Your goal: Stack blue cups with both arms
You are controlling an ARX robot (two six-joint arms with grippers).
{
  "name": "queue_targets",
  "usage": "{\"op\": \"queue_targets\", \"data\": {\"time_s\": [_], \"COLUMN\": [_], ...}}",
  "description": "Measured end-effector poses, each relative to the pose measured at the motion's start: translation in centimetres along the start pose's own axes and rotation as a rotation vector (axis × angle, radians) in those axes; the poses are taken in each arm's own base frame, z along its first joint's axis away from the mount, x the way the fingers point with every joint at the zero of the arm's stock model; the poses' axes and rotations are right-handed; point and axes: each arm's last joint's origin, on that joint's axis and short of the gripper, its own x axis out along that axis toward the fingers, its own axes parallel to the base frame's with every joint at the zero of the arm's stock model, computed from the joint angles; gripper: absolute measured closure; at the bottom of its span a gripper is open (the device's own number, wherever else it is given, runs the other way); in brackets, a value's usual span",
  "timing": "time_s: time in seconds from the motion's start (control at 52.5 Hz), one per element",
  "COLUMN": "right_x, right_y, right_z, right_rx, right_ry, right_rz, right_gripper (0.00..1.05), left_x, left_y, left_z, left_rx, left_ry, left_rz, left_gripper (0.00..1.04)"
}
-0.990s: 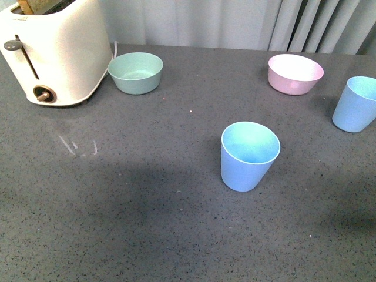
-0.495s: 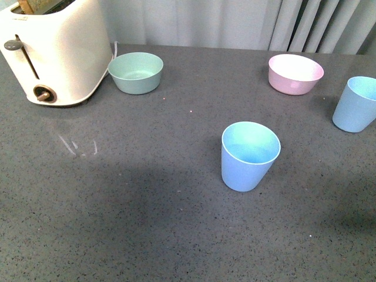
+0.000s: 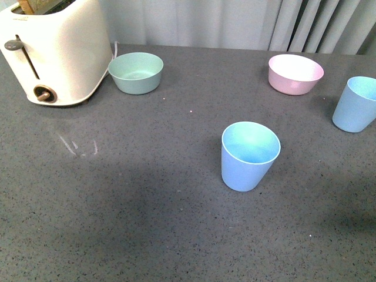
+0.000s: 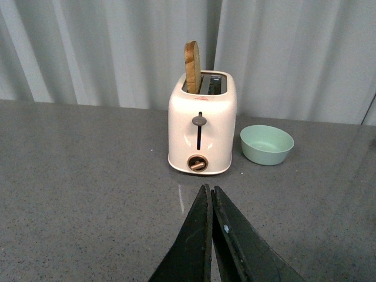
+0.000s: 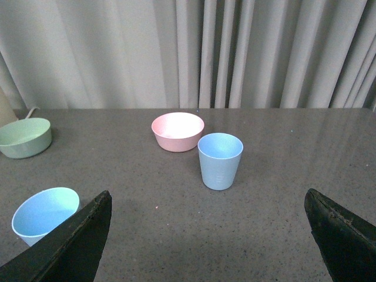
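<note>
My right gripper grabs the blue cup by the pink bowl by its rim (image 3: pixel 362 87) next, to stack that cup inside the other blue cup (image 3: pixel 249 155).
Two light blue cups stand upright and empty on the grey table. One blue cup (image 3: pixel 249 155) is near the middle in the front view, and shows partly behind a finger in the right wrist view (image 5: pixel 42 212). The other blue cup (image 3: pixel 356 104) stands at the right edge, in front of the pink bowl; the right wrist view shows it (image 5: pixel 220 160) ahead of my right gripper (image 5: pixel 208 197), which is open wide and holds nothing. My left gripper (image 4: pixel 208 189) is shut and empty, pointing toward the toaster. Neither arm shows in the front view.
A cream toaster (image 3: pixel 56 51) with a slice of bread in it stands at the back left. A mint-green bowl (image 3: pixel 136 72) sits beside it. A pink bowl (image 3: pixel 295 73) is at the back right. Pale curtains hang behind the table.
</note>
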Motion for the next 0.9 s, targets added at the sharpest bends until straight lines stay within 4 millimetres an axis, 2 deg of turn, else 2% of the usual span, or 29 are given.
{"op": "queue_targets", "data": {"time_s": [0.057,0.095,0.152,0.21,0.267,0.362,0.438,0.533,0.629,0.724,0.819,0.895], "right_x": [0.0,0.0,0.3,1.0,1.6,3.8,6.3,10.5,15.5,19.4,22.7,24.3], "right_y": [0.0,-0.1,-0.4,-0.9,-1.5,-3.0,-4.1,-5.1,-5.7,-5.4,-4.5,-3.8], "right_z": [0.0,-0.2,-0.4,-0.7,-0.5,1.0,2.4,3.4,2.6,0.9,-0.5,-0.7], "right_rx": [0.000,0.020,0.031,0.040,0.046,0.036,-0.005,-0.071,-0.134,-0.181,-0.189,-0.183], "right_ry": [0.000,0.097,0.262,0.343,0.357,0.330,0.303,0.304,0.394,0.491,0.587,0.614], "right_rz": [0.000,-0.047,-0.081,-0.088,-0.089,-0.094,-0.109,-0.100,-0.085,-0.040,0.026,0.055], "right_gripper": [0.09,0.09,0.09,0.09,0.09,0.09,0.09,0.09,0.09,0.09,0.09,0.09], "left_x": [0.0,0.0,0.0,0.0,0.0,0.0,0.0,0.0,0.0,0.0,0.0,0.0], "left_y": [0.0,0.0,0.0,0.0,0.0,0.0,0.0,0.0,0.0,0.0,0.0,0.0], "left_z": [0.0,0.0,0.0,0.0,0.0,0.0,0.0,0.0,0.0,0.0,0.0,0.0], "left_rx": [0.000,0.000,0.000,0.000,0.000,0.000,0.000,0.000,0.000,0.000,0.002,0.002], "left_ry": [0.000,0.000,0.001,0.001,0.001,0.001,0.001,0.001,0.001,0.001,0.001,0.001], "left_rz": [0.000,0.000,0.000,0.000,0.000,0.000,0.000,0.000,0.000,0.000,0.000,0.000], "left_gripper": [1.03,1.01,0.93,0.84,0.77,0.63,0.52,0.38,0.22,0.08,0.09,0.09]}}
